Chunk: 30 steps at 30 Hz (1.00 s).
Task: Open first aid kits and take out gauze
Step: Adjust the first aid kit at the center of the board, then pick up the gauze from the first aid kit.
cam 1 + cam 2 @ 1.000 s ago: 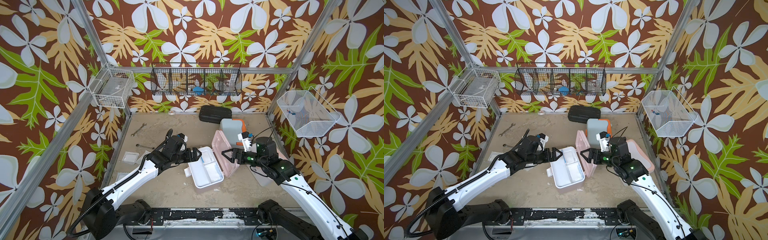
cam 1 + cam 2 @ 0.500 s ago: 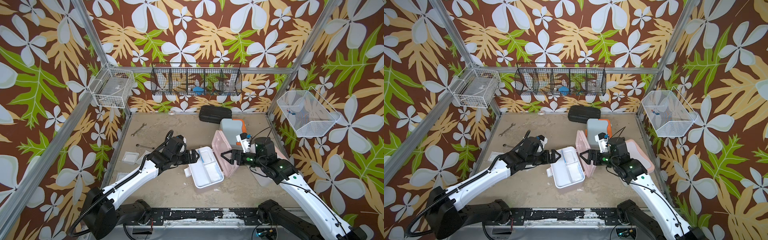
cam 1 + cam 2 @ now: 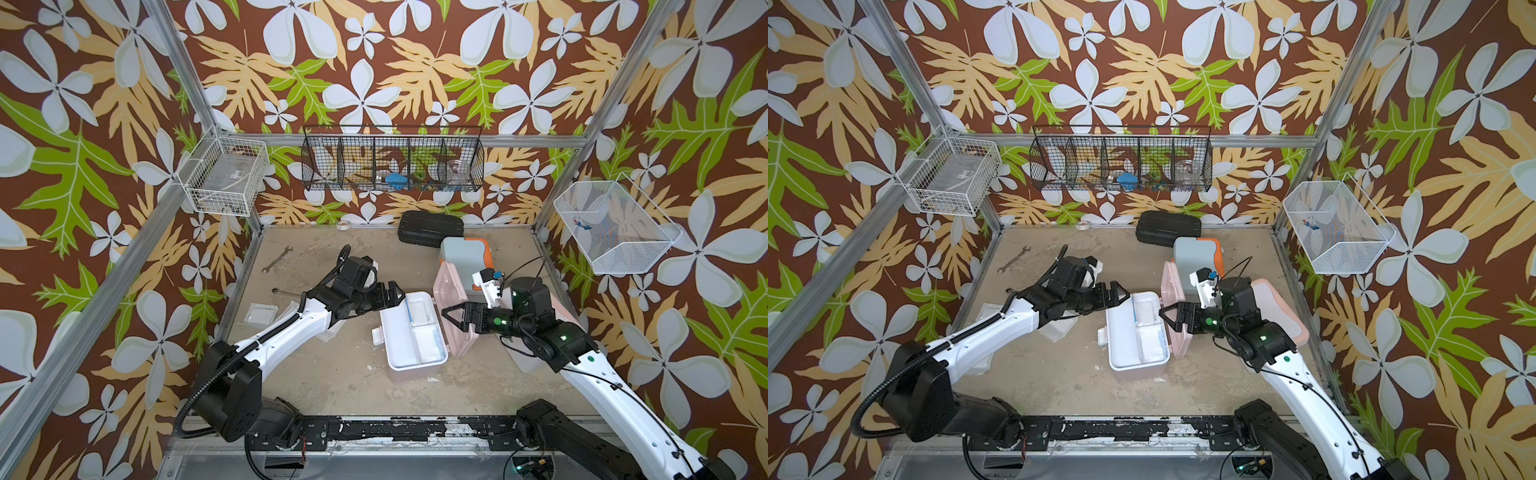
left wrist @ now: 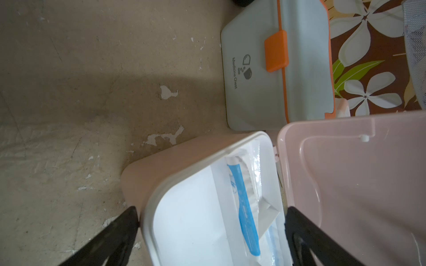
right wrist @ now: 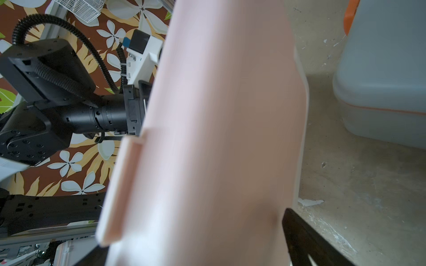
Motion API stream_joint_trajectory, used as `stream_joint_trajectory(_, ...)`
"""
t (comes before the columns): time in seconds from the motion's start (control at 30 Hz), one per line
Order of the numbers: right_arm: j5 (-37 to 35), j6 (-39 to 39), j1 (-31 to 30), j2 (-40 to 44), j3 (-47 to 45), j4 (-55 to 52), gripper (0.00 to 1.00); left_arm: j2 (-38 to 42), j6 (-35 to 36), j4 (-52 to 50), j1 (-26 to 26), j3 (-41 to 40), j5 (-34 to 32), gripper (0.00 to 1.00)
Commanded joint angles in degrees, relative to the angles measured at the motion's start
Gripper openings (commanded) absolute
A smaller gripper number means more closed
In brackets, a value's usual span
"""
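Note:
My left gripper has to get to the gauze packet and pinch the blue strip edge of the packet, so that it can lift the packet clear of the white tray point(image 4: 191, 221).
The dusty pink first aid kit point(image 3: 413, 332) lies open, its white tray point(image 4: 191, 221) showing packets, one with a blue strip point(image 4: 244, 218). Its pink lid point(image 3: 451, 303) stands upright. My left gripper point(image 3: 397, 293) point(image 4: 211, 209) is open, its jaws either side of the tray's far corner. My right gripper point(image 3: 451, 319) point(image 5: 191, 232) is open with the raised lid point(image 5: 219, 138) between its jaws. The light blue kit point(image 3: 465, 257) stands shut behind. The white and peach kit point(image 3: 1281, 309) is partly hidden behind the right arm. Gauze packets point(image 3: 262, 312) lie at the table's left.
A flat black ribbed case point(image 3: 430, 228) and a tape roll point(image 3: 344, 225) sit by the back wall. Two wrenches point(image 3: 277, 259) point(image 3: 286, 292) lie at the left. Wire baskets hang on the left point(image 3: 224, 174), back point(image 3: 392, 160) and right point(image 3: 615, 226) walls.
The right gripper's jaws have widened slightly around the lid. The left gripper has crept a little toward the kit's far corner. The open pink kit has turned a little and its lid has shifted right; the other kits have not moved.

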<state>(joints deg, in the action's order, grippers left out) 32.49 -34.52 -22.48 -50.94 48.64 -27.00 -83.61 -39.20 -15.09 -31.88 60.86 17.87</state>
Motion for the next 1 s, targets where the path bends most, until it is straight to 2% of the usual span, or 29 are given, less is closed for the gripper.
stream_joint_trajectory(0.0,-4.1,0.5,0.0,0.5,0.3,-2.8,0.94,-2.4,2.2,1.1,0.2,3.4,1.3,1.0)
stream_joint_trajectory(0.03,-5.8,0.9,-0.1,0.5,0.7,-3.9,0.94,-2.9,2.9,-0.2,0.2,4.6,0.4,1.0)
stream_joint_trajectory(0.17,-13.1,2.6,-0.1,0.8,1.6,-8.0,0.92,-1.1,6.2,-7.8,0.2,8.2,-10.6,0.99)
stream_joint_trajectory(0.23,-14.7,2.6,0.0,1.1,1.1,-8.3,0.89,0.6,7.0,-10.6,-0.2,9.3,-13.1,0.97)
stream_joint_trajectory(0.37,-13.4,1.6,0.0,2.1,-0.3,-5.5,0.85,1.9,8.2,-17.9,-6.6,13.4,-20.9,0.95)
stream_joint_trajectory(0.6,-11.3,1.3,0.0,1.9,-1.1,-3.6,0.82,-2.1,7.4,-24.9,-14.3,16.5,-25.7,0.85)
stream_joint_trajectory(0.8,-11.3,1.4,0.0,1.6,-1.1,-3.5,0.82,-7.4,7.9,-29.6,-17.0,22.1,-28.8,0.72)
stream_joint_trajectory(0.97,-11.7,1.5,0.0,2.3,-1.5,-3.7,0.82,-10.5,8.0,-31.0,-18.0,24.3,-29.2,0.66)
